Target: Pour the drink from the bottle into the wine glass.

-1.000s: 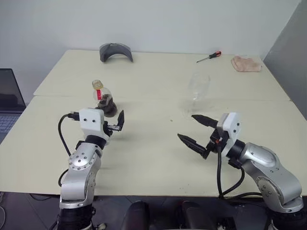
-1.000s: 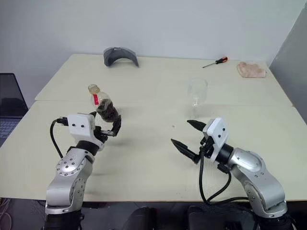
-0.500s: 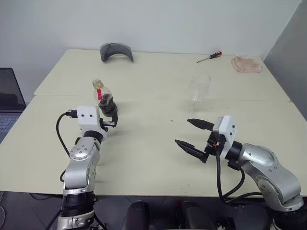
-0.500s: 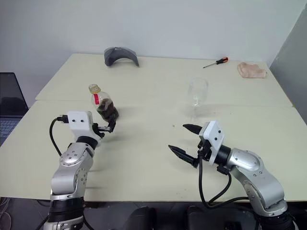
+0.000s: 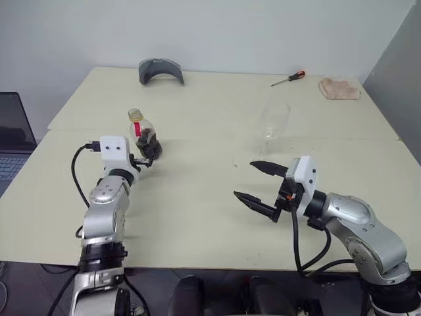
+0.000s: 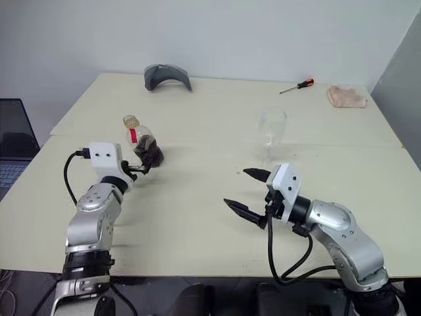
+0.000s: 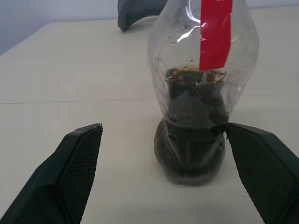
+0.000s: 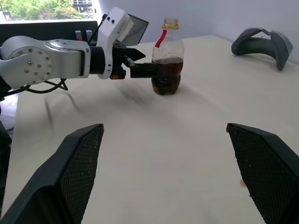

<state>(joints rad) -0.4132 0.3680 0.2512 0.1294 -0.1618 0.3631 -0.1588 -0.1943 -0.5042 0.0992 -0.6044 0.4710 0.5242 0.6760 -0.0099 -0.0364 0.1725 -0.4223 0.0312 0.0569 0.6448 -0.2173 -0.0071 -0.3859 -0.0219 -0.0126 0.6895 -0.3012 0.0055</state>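
Note:
I should move my left gripper toward the bottle's dark middle (image 5: 148,145) (image 7: 194,123) before it closes on the bottle's middle, because my fingers stop short of it.
The bottle (image 5: 143,135) stands upright at the table's left, clear and round-bodied with a red strip on its neck. The dark drink (image 7: 196,112) fills its lower part. My left gripper (image 5: 146,158) is open and level at the bottle's base; in the left wrist view one fingertip (image 7: 233,133) overlaps the base while the other stands well off to the side. The clear wine glass (image 5: 273,122) stands upright right of centre. My right gripper (image 5: 245,180) hangs open and empty above the table, in front of the glass.
A grey curved object (image 5: 160,69) lies at the back left, a red-handled screwdriver (image 5: 287,78) and a pinkish cloth (image 5: 339,87) at the back right. A laptop (image 5: 13,135) sits past the table's left edge. A seam (image 5: 197,136) joins the two tabletops.
My left gripper has moved forward and left, up to the bottle's base. The right gripper has barely shifted. Bottle and glass stand where they were.

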